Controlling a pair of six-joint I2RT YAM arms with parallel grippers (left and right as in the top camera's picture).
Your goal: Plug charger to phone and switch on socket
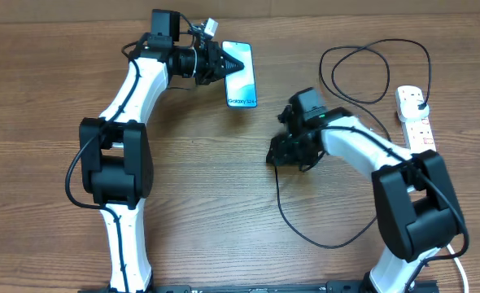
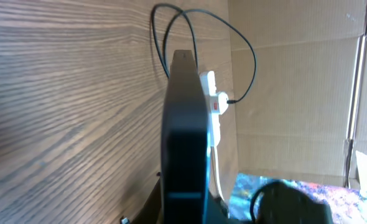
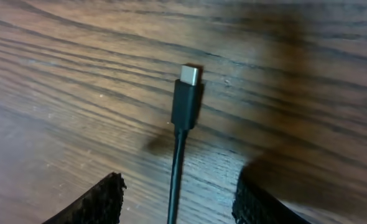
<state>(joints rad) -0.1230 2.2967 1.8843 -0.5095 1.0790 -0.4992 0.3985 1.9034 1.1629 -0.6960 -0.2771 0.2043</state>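
Observation:
I should grab the charger cable with my right gripper just behind its connector tip (image 1: 275, 165), so the metal tip stays free to plug into the phone (image 1: 242, 77).
The phone (image 1: 242, 77) is at the far middle of the table with its blue-to-white screen facing up. My left gripper (image 1: 222, 62) is shut on its left edge. In the left wrist view the phone (image 2: 185, 124) shows edge-on between the fingers (image 2: 183, 210). The charger cable (image 1: 305, 228) loops across the table. Its connector tip (image 3: 188, 93) lies on the wood. My right gripper (image 3: 177, 202) is open, with one finger on each side of the cable just behind the tip. In the overhead view the right gripper (image 1: 281, 151) is right of and nearer than the phone. The socket (image 1: 415, 118) lies at the right edge, with the cable's far end at it.
A second cable loop (image 1: 374, 69) lies behind the right arm. The socket (image 2: 213, 109) also shows in the left wrist view, with cardboard walls (image 2: 295, 93) behind the table. The thick white cord (image 1: 461, 268) runs off at the bottom right.

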